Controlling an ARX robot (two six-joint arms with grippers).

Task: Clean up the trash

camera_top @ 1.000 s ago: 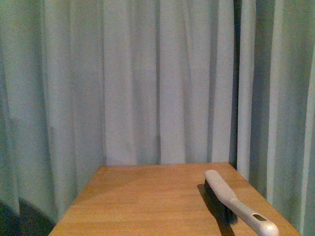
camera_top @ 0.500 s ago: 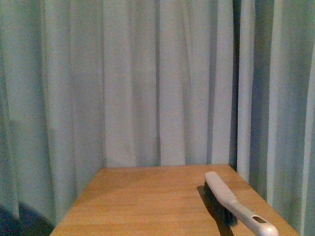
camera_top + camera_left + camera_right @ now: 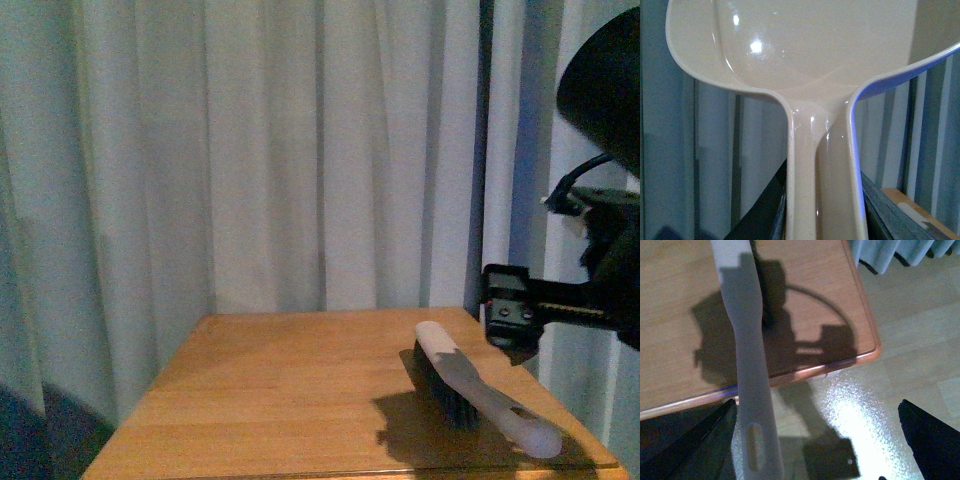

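Observation:
The robot's right gripper will pick up the hand brush next, holding it by its handle (image 3: 503, 410), so the brush's dark bristles stay free to sweep up trash.
No crumpled paper wad shows in any view. My left gripper (image 3: 825, 220) is shut on the handle of a cream plastic dustpan (image 3: 810, 45); its pan fills the left wrist view in front of the curtain. A grey hand brush (image 3: 470, 385) with dark bristles lies on the wooden table's (image 3: 290, 400) right side, its handle (image 3: 747, 370) sticking out past the table's edge. My right gripper (image 3: 815, 450) is open and empty, its jaws spread wide above the brush handle's end. In the front view the right arm (image 3: 520, 305) hangs just right of the brush.
Pale blue-grey curtains (image 3: 300, 150) close in the table at the back and both sides. The right wrist view shows the table's rounded corner (image 3: 872, 347) and a shiny light floor (image 3: 910, 340) beyond it, with the arm's shadow on both.
My right arm has come into the front view from the right, over the brush, and casts a shadow on it. The brush has not moved.

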